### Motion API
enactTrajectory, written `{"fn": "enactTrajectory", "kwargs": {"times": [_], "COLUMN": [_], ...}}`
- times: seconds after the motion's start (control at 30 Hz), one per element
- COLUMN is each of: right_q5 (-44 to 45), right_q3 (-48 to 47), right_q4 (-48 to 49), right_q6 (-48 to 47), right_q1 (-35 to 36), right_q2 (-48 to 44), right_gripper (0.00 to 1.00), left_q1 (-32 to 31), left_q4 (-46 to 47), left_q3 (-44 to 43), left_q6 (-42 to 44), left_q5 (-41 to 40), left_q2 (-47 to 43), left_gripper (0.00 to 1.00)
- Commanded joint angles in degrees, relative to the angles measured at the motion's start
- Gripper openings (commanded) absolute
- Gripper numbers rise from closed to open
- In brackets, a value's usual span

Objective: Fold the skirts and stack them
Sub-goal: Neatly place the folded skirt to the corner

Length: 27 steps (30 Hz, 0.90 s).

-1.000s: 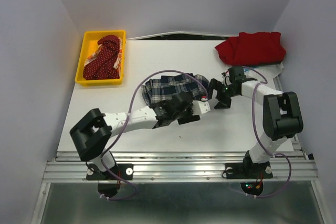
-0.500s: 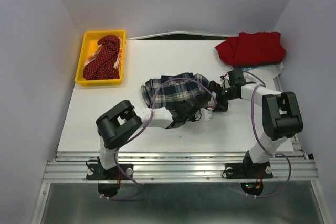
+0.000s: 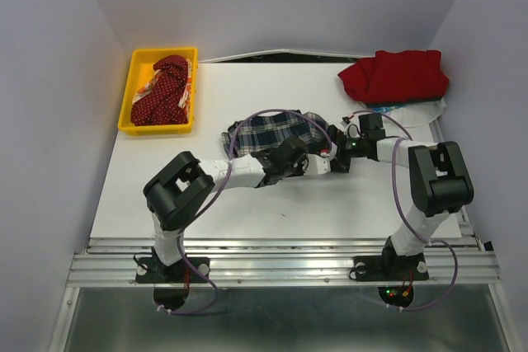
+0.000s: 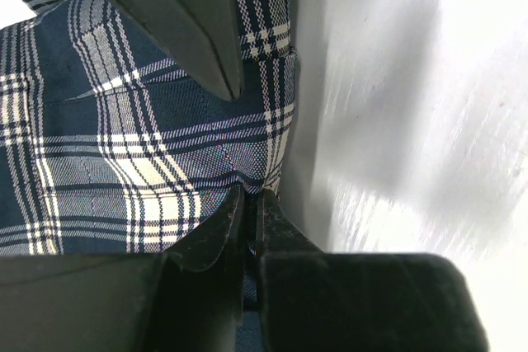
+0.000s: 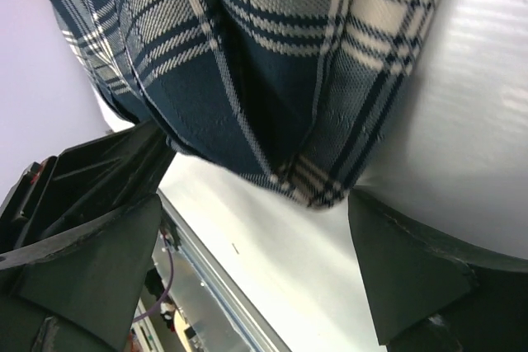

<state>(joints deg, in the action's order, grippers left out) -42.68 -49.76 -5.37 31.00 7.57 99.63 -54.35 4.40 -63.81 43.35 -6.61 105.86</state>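
Note:
My right gripper grabs the plaid skirt (image 5: 272,55) by its right end (image 5: 308,177) next, since the rest stays free to stack over the red skirt.
The navy, green and white plaid skirt (image 3: 268,133) lies crumpled mid-table. My left gripper (image 3: 332,163) is at its right edge. In the left wrist view the gripper (image 4: 250,195) is shut on a thin fold of the plaid skirt (image 4: 124,146) at its hem. My right gripper (image 3: 338,141) is just beyond, open, its fingers wide on either side of a hanging corner of the plaid skirt (image 5: 272,55); nothing is pinched by the gripper (image 5: 256,204). A plain red skirt (image 3: 394,76) lies folded at the back right. A dark red dotted skirt (image 3: 165,88) sits in the bin.
A yellow bin (image 3: 125,105) stands at the back left, with cream and orange cloth (image 3: 148,86) peeking beside the dotted skirt. White table (image 3: 272,204) stretches in front of the plaid skirt. Grey walls close in on the left, right and back. A metal rail runs along the near edge.
My left gripper moved back and right to the plaid skirt's right edge and closed on the hem. The right gripper shifted slightly left toward that corner, still open.

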Motion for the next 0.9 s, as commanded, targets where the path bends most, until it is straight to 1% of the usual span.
{"fn": "enactTrajectory", "kwargs": {"times": [0.0, 0.07, 0.27, 0.37, 0.5, 0.6, 0.7, 0.87], "right_q5": [1.4, 1.3, -0.3, -2.6, -4.7, -5.9, -5.8, -4.9], "right_q3": [1.9, 2.3, 3.0, 3.4, 3.4, 3.4, 2.7, 0.1], "right_q4": [9.3, 11.7, 21.0, 25.0, 29.5, 35.8, 40.1, 43.6], "right_q6": [0.5, 1.4, 4.5, 5.7, 8.8, 11.8, 14.3, 17.0], "right_q1": [-0.1, 1.3, 5.0, 6.4, 6.9, 7.5, 8.0, 8.5], "right_q2": [2.8, 3.2, 6.2, 7.1, 10.5, 13.3, 15.4, 20.3], "right_gripper": [1.0, 1.0, 1.0, 1.0, 1.0, 1.0, 1.0, 1.0], "left_q1": [1.0, 1.8, 4.7, 5.7, 6.6, 6.6, 6.6, 6.5], "left_q4": [-2.1, -3.4, -6.8, -8.1, -8.8, -9.5, -10.1, -11.1], "left_q3": [-2.1, -2.8, -6.2, -7.9, -9.3, -10.2, -10.7, -10.9], "left_q6": [-1.3, -1.9, -3.2, -2.7, -1.4, -0.4, 0.3, 1.1], "left_q5": [6.3, 10.3, 18.2, 20.5, 23.2, 24.8, 26.0, 27.9], "left_q2": [-5.2, -5.4, -4.8, -4.4, -3.9, -3.3, -2.7, -2.1], "left_gripper": [0.0, 0.0, 0.0, 0.0, 0.0, 0.0, 0.0, 0.0]}}
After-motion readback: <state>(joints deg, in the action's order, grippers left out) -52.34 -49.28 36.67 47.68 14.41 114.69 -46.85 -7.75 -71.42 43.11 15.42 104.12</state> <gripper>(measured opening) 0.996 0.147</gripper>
